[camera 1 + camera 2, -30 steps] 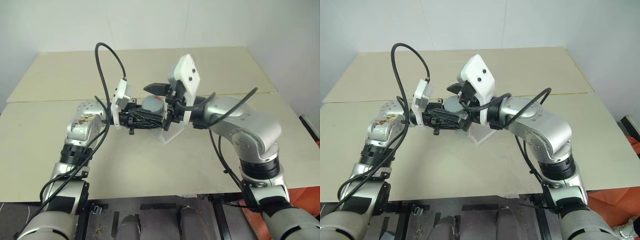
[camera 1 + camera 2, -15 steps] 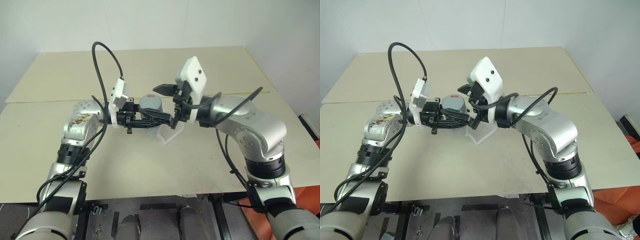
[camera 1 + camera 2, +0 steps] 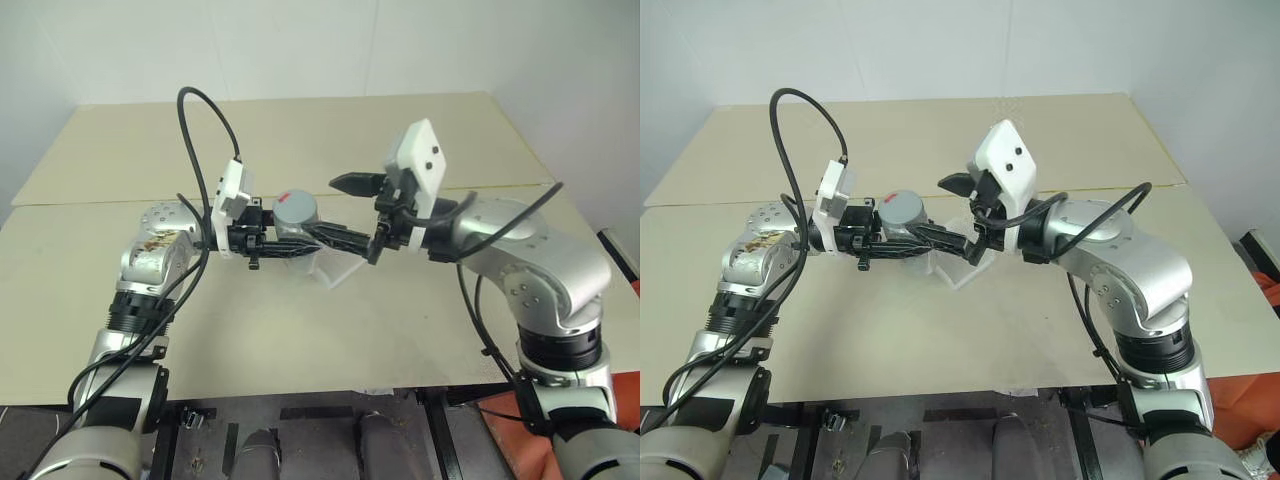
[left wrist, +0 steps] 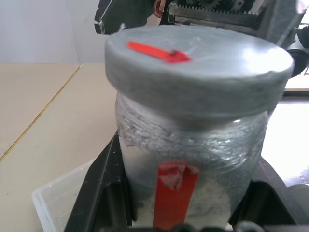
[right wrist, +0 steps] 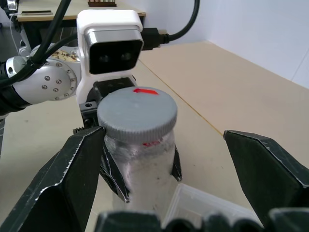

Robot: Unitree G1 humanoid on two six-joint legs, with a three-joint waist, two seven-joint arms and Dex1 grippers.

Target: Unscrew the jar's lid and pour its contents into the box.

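Note:
My right gripper moves toward the lid next before it closes on the grey lid (image 3: 297, 208) (image 5: 137, 113), as the gripper's open fingers stop short of the lid.
My left gripper (image 3: 293, 240) is shut on the jar (image 3: 296, 222) and holds it upright above the table. The two black fingers (image 4: 102, 189) clamp its frosted body, which bears a red mark. The grey lid (image 3: 297, 208), with a red mark on top, sits on the jar. My right gripper (image 3: 335, 209) stands open just right of the lid, its fingers (image 5: 65, 186) spread wider than the cap and clear of it. The clear box (image 3: 336, 268) lies on the table just below and right of the jar. The contents cannot be made out through the jar's wall.
Two beige tabletops (image 3: 300, 330) meet at a seam (image 3: 90, 201) behind the arms. A black cable (image 3: 205, 125) loops above my left wrist. The table's front edge (image 3: 300, 392) is near me, and an orange object (image 3: 628, 250) stands at the far right.
My right gripper, open all along, has drawn back to the right from around the lid. The jar stays in my left gripper with its lid on.

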